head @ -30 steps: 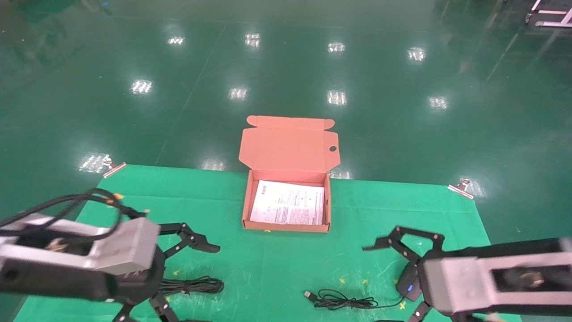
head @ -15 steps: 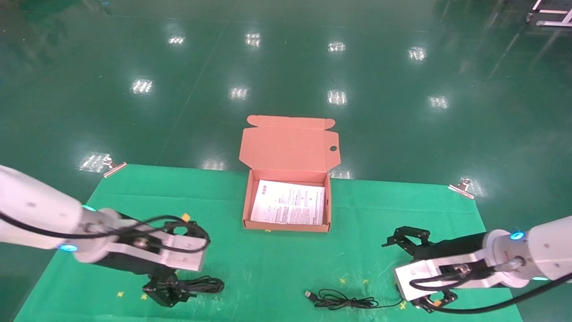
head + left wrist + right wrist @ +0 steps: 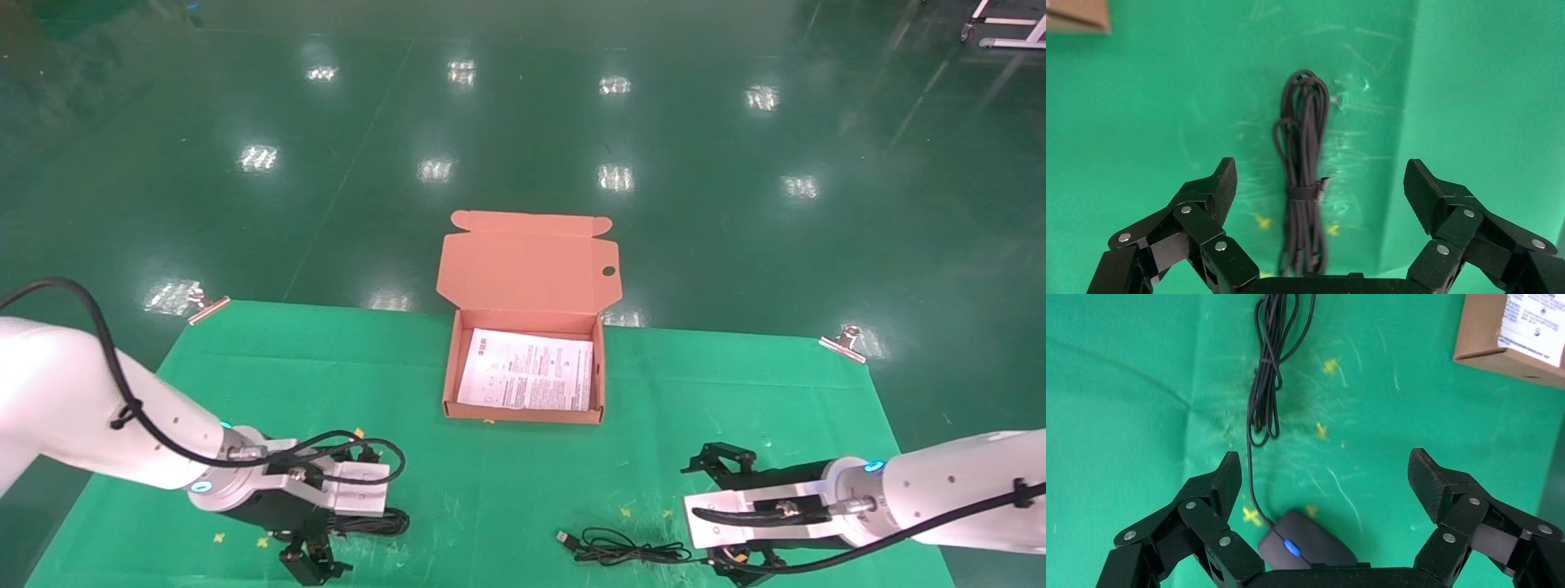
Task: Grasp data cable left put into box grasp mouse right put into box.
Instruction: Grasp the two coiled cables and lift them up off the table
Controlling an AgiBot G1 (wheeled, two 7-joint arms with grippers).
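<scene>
My left gripper grabs the cable's bundled middle (image 3: 1301, 174) beside the strap next, since the data cable fans into slack loops but a strap (image 3: 1302, 192) gathers its parts.
The data cable (image 3: 1303, 177), a narrow black bundle tied with a strap, lies on the green mat; its end shows in the head view (image 3: 384, 523). My left gripper (image 3: 1320, 177) is open, low over the cable, one finger on each side, not touching it. The black mouse (image 3: 1306, 548) with a blue mark lies on the mat below my open right gripper (image 3: 1324, 462), between its fingers and close to the palm. In the head view the right wrist hides the mouse. The salmon-orange box (image 3: 523, 414) stands open mid-table with a white sheet inside.
The mouse's thin cord (image 3: 629, 551) is coiled loosely between the two arms and ends in a USB plug (image 3: 564, 539). The cord also shows in the right wrist view (image 3: 1269, 373). Metal clips (image 3: 842, 341) hold the mat's far corners.
Both arms have turned their grippers downward and lowered them toward the mat, the left over the data cable and the right over the mouse. Both stay open.
</scene>
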